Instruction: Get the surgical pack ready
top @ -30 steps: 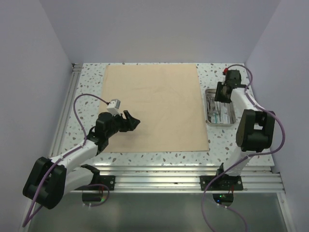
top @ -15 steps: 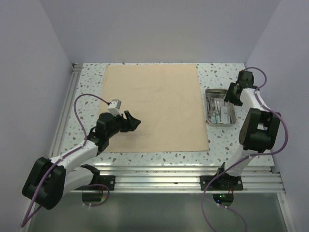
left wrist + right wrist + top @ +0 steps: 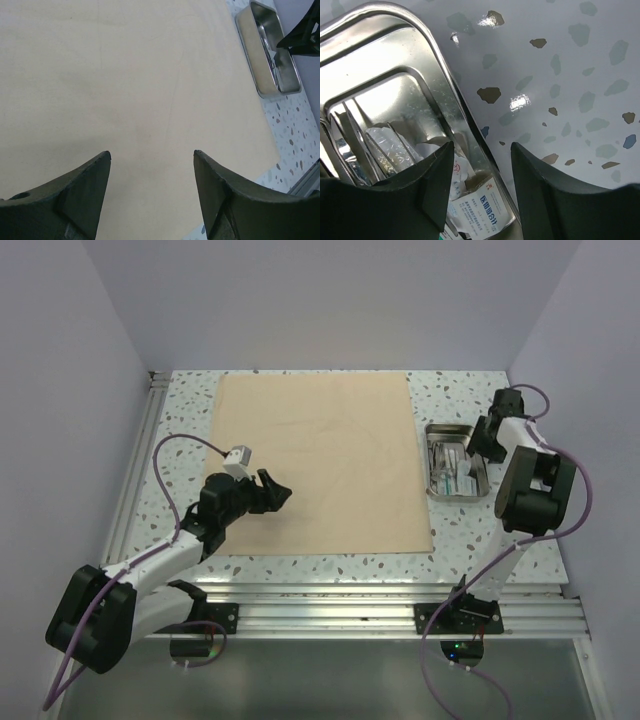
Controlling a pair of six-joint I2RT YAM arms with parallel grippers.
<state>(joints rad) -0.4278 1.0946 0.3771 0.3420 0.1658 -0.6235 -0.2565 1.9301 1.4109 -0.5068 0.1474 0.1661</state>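
My right gripper should go lower before it closes on the tray's rim, since the tray's rim (image 3: 447, 80) runs between my open fingers but they stop above it in the right wrist view.
The tan cloth sheet (image 3: 318, 460) lies spread flat in the middle of the table. To its right stands the small steel tray (image 3: 482, 483), with metal instruments (image 3: 352, 135) and clear packets (image 3: 487, 207) inside. My right gripper (image 3: 481, 144) is open and straddles the tray's right rim (image 3: 447, 80), one finger inside the tray and the other over the table. My left gripper (image 3: 151, 152) hovers open over the cloth's near left part (image 3: 125, 90), with nothing between its fingers.
The speckled table (image 3: 500, 530) has a metal rail (image 3: 390, 605) along its near edge and another (image 3: 140, 460) on the left. White walls close in the back and both sides. A narrow strip of table lies between the tray and the right wall.
My right gripper has swung from over the tray's far part to its right rim, and its jaws have narrowed. The left arm has not moved.
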